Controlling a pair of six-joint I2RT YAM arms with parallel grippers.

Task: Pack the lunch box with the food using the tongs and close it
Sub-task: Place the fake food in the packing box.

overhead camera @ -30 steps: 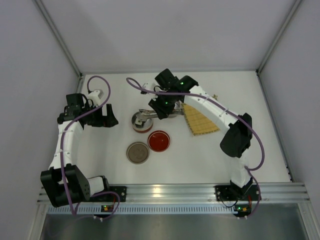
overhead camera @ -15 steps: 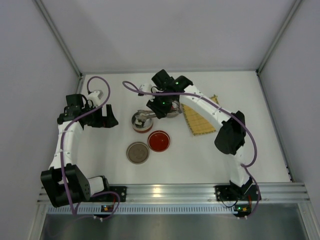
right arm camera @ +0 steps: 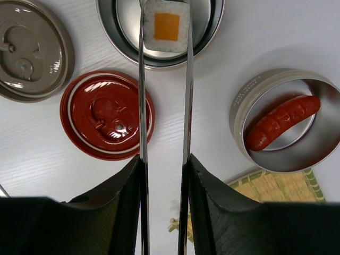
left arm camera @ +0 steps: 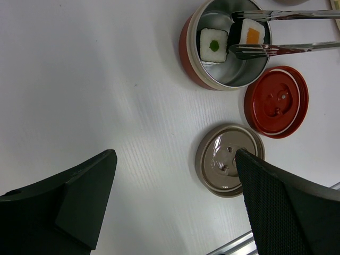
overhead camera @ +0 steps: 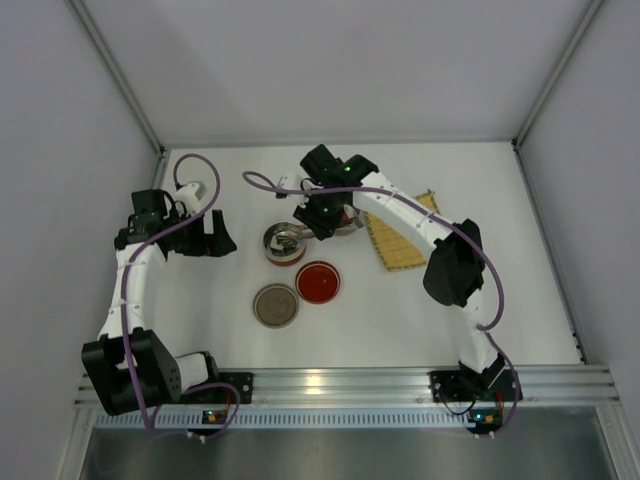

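Observation:
The right gripper can open now: the tong tips hold the orange-centred sushi piece inside the bowl's rim, so it would come to rest inside.
My right gripper (right arm camera: pixel 164 159) is shut on the silvery tongs (right arm camera: pixel 142 106), whose two arms run forward from between its fingers. The tong tips pinch a white sushi piece with an orange centre (right arm camera: pixel 166 25) over the open lunch box (right arm camera: pixel 210 42), a metal bowl with a red outer wall (left arm camera: pixel 184 40). Another sushi piece, with a green centre (left arm camera: pixel 213 45), lies inside the bowl. An elongated red piece (right arm camera: pixel 281 122) rests in a small round metal tin. My left gripper (left arm camera: pixel 174 155) stands open and empty to the left of the lunch box (overhead camera: pixel 285 244).
A red lid (overhead camera: pixel 318 282) and a brownish-grey lid (overhead camera: pixel 276 305) lie on the white table in front of the lunch box. The yellow bamboo mat (overhead camera: pixel 400 235) sits to the right, under my right arm. Walls enclose the table at the back and sides.
My right arm has shifted a little to the left, elbow included, while the tongs stay over the lunch box with the sushi piece. The left arm has not moved.

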